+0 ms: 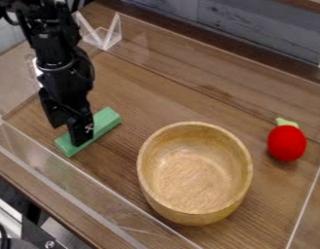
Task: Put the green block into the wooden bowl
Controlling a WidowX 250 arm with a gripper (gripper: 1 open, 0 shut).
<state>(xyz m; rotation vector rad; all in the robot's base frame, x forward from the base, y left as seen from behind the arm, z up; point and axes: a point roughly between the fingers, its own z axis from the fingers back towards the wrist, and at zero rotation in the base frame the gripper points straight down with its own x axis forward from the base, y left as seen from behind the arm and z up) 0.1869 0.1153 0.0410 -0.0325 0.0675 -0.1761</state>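
The robot needs to put the green block (97, 128) into the wooden bowl (195, 171), so its gripper should grab the block by its long sides.
The green block (97, 128) lies flat on the wooden table, left of the wooden bowl (195, 171). My gripper (73, 126) points straight down over the block's near-left half, fingers spread wide on either side of it and low, close to the table. Nothing is gripped; the jaws stand open. The black arm hides part of the block. The bowl is light tan, round and has nothing inside.
A red strawberry-like toy (287, 142) sits at the right, beyond the bowl. Clear plastic walls (71, 175) run around the table surface, with a clear folded stand (108, 32) at the back left.
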